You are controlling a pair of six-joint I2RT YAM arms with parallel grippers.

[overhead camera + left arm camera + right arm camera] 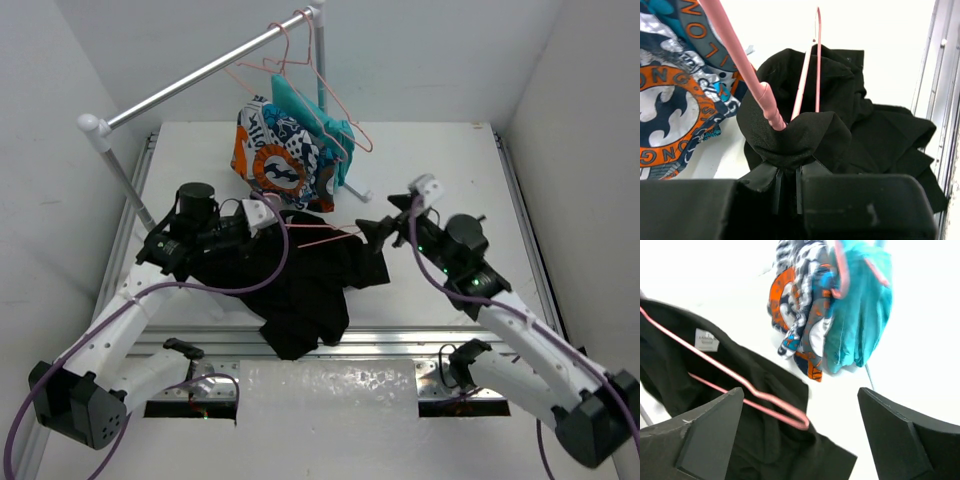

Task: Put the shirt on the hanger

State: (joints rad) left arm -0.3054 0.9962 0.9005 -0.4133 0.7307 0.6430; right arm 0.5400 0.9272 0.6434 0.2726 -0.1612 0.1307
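Next, my right gripper grabs the black shirt's edge point(813, 434) beside the hanger's looped end, which leaves the hanger free to draw fabric over it.
The black shirt point(300, 290) lies crumpled mid-table. The pink hanger point(322, 237) lies across its upper part, partly inside the fabric. My left gripper point(272, 213) is at the shirt's upper left. In the left wrist view it point(787, 172) is shut on a bunched fold of shirt point(805, 135) that wraps one end of the hanger point(762, 95). My right gripper point(372, 236) is at the shirt's right edge. In the right wrist view it point(800, 425) is open and empty just above the hanger's looped end point(785, 415) and the shirt point(765, 455). The white neck label point(706, 340) shows.
A metal clothes rail point(200, 75) crosses the back left, with its post foot point(355, 190) on the table. An orange-blue-white patterned garment point(275, 160) and a teal garment point(325, 125) hang from it just behind the shirt. Pink hangers point(300, 65) hold them.
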